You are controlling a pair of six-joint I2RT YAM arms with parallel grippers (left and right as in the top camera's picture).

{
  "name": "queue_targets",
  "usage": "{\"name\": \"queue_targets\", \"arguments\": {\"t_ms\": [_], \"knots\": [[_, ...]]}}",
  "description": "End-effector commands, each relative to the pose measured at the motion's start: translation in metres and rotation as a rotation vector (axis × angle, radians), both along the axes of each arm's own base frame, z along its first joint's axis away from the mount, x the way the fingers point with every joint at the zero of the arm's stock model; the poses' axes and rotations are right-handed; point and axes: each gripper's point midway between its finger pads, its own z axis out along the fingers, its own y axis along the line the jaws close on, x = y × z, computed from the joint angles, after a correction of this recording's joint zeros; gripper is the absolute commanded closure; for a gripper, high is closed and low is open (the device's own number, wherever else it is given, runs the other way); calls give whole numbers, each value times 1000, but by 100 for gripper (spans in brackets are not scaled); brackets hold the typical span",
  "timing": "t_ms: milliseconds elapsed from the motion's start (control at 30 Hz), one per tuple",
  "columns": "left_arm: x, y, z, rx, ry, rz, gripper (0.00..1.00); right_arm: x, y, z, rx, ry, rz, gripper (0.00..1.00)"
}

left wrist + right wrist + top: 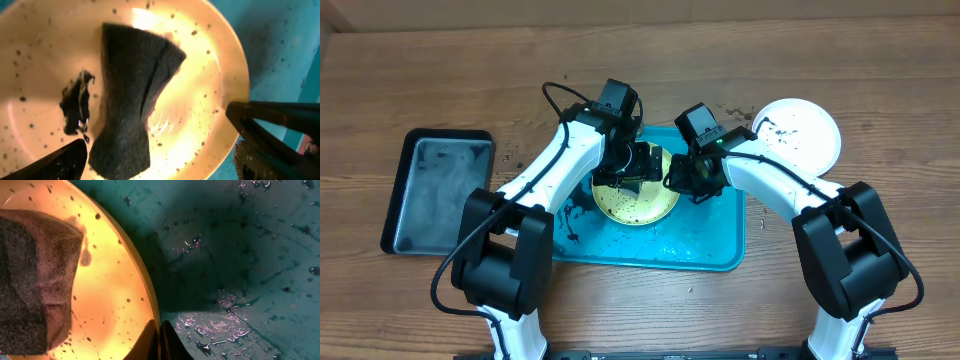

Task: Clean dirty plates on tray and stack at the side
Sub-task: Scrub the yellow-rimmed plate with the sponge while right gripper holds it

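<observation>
The left gripper grips the dark sponge across its narrow middle point(631, 186) point(126, 107) next, which leaves the sponge's wide far end free to wipe the plate.
A yellow-green plate point(638, 205) with black specks and a black smear point(75, 107) lies on the turquoise tray point(710, 240). A dark sponge point(132, 90) lies flat inside the plate point(200, 100). My left gripper point(160, 162) hovers open over the plate, with the sponge's end beside its left finger. My right gripper point(160, 332) is shut on the plate's rim point(145, 285) at the plate's right side. A white plate point(800, 135) with specks sits on the table at the back right, off the tray. The light blue plate is not in view.
A smaller black tray point(440, 190) lies on the table to the left. The turquoise tray's floor point(240, 270) is wet, with dark specks and smears. Both arms meet over the tray's middle.
</observation>
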Motion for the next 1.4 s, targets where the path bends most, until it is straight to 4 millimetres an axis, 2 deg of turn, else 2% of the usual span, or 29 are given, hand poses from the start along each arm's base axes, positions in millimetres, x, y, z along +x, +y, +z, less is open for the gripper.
{"name": "queue_targets", "arguments": {"t_ms": [0,133,267,333,467,600,667,800,900,967,1067,1167,1200,1233,1367], "knots": [[7,3,-1,6,-31,-4,11,-1,0,-1,7,8,0,96],[17,6,-1,32,-82,-15,19,-1,0,-1,7,8,0,96],[24,17,-3,111,-132,-53,35,-1,0,-1,8,9,1,96],[20,19,-6,126,-123,-76,39,-1,0,-1,8,9,1,96],[13,20,-14,120,-99,-79,53,-1,0,-1,8,8,0,96],[8,15,-22,87,-92,-87,53,-1,0,-1,8,7,1,96],[7,15,-26,87,-95,-88,59,-1,0,-1,8,7,1,96],[12,11,-26,78,-125,-100,84,-1,0,-1,8,7,1,96],[13,8,-25,75,-139,-108,81,-1,0,-1,8,8,1,96],[16,6,-24,71,-151,-107,70,-1,0,-1,8,8,1,96],[21,4,-23,63,-171,-105,68,-1,0,-1,8,8,1,96],[25,3,-21,57,-189,-104,80,-1,0,-1,8,8,1,96],[25,3,-21,57,-189,-104,90,-1,0,-1,8,8,1,96],[25,3,-21,56,-187,-103,96,-1,0,-1,8,7,1,96],[14,-10,-19,-26,-141,-120,96,-1,0,-1,8,8,1,96]]}}
